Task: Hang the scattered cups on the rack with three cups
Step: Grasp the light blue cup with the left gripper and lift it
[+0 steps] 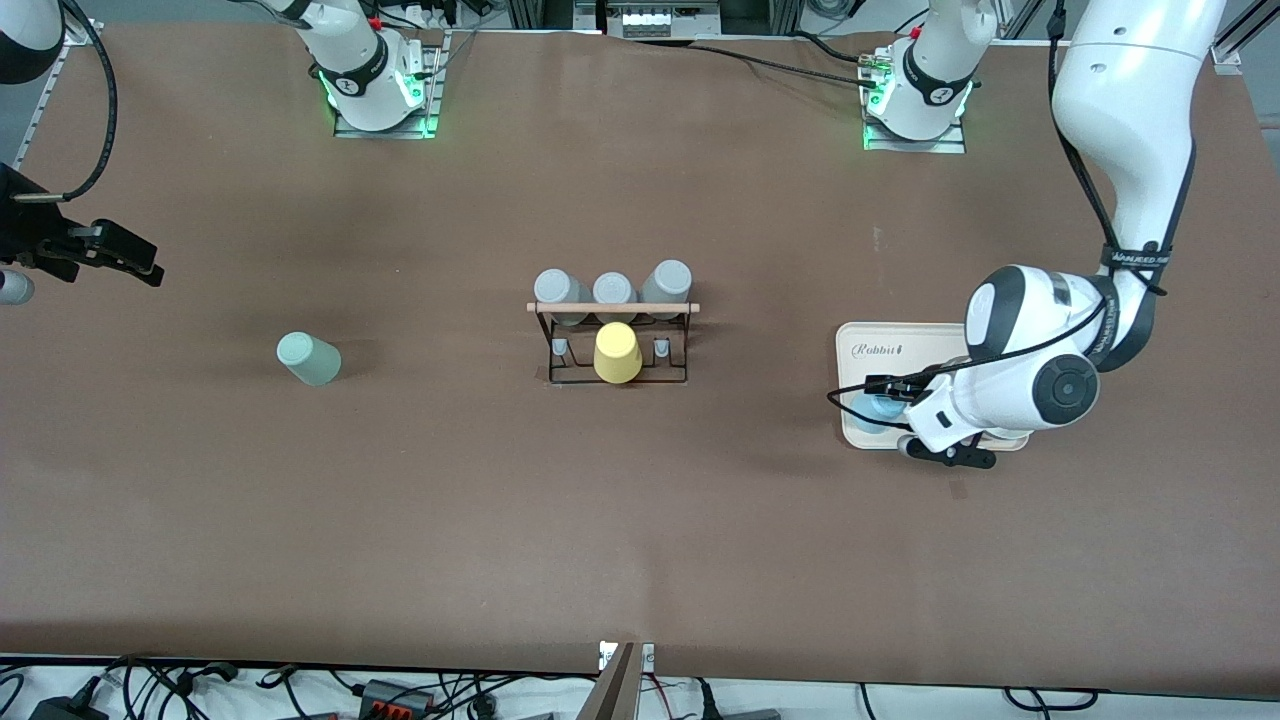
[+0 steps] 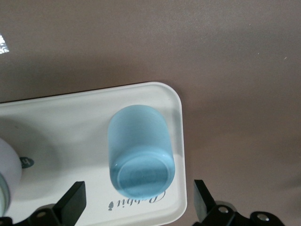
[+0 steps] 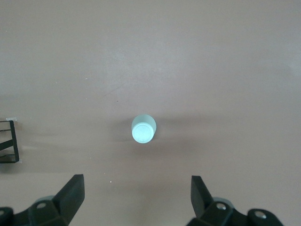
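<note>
My left gripper needs to grab the light blue cup by its body [image 1: 873, 408] next, to hang the cup on the rack [image 1: 612, 342].
The black wire rack [image 1: 612, 342] with its wooden bar stands mid-table. A light blue cup [image 1: 874, 408] stands flat end up on a corner of the cream tray [image 1: 870, 345], toward the left arm's end. My left gripper [image 1: 920, 420] hangs low over that cup, open. In the left wrist view the blue cup [image 2: 141, 150] lies between the two spread fingers [image 2: 73, 203], untouched. A mint green cup [image 1: 308, 359] stands on the table toward the right arm's end. My right gripper [image 1: 140, 262] hovers open at that end, and its wrist view shows the mint cup [image 3: 143, 129] well below.
Three grey tumblers [image 1: 614, 290] sit on the rack's pegs on the side toward the robots, and a yellow tumbler [image 1: 617, 352] on a peg nearer the front camera. The rack's corner [image 3: 9, 141] shows in the right wrist view. Bare brown tabletop [image 1: 640, 520] surrounds everything.
</note>
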Motion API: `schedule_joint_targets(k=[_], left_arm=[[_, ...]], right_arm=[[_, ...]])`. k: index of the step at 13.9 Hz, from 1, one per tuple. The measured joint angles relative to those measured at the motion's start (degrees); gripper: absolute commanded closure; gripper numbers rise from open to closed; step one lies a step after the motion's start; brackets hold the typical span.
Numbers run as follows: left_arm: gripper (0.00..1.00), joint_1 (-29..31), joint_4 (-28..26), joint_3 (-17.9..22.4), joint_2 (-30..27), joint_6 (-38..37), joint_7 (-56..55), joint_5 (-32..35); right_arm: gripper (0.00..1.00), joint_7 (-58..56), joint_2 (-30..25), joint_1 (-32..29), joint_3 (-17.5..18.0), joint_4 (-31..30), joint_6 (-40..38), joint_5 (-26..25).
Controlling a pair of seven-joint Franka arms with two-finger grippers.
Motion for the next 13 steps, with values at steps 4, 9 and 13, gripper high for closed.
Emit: schedule_joint_targets(k=[4, 9, 13], left_arm=[[0.0, -0.07, 0.2, 0.01, 1.86, 1.49, -0.01, 0.0], [0.0, -1.18, 0.49, -0.02, 3.78, 2.39, -0.02, 0.0], [0.87, -1.33, 0.69, 0.16, 3.87, 2.43, -0.02, 0.0]], right_arm=[[0.0, 0.0, 0.15, 0.0, 0.0, 0.0, 0.08, 0.0], [0.0, 0.0, 0.19, 0.0, 0.0, 0.0, 0.11, 0.0], [0.0, 0.0, 0.19, -0.01, 0.0, 0.0, 0.11, 0.0]])
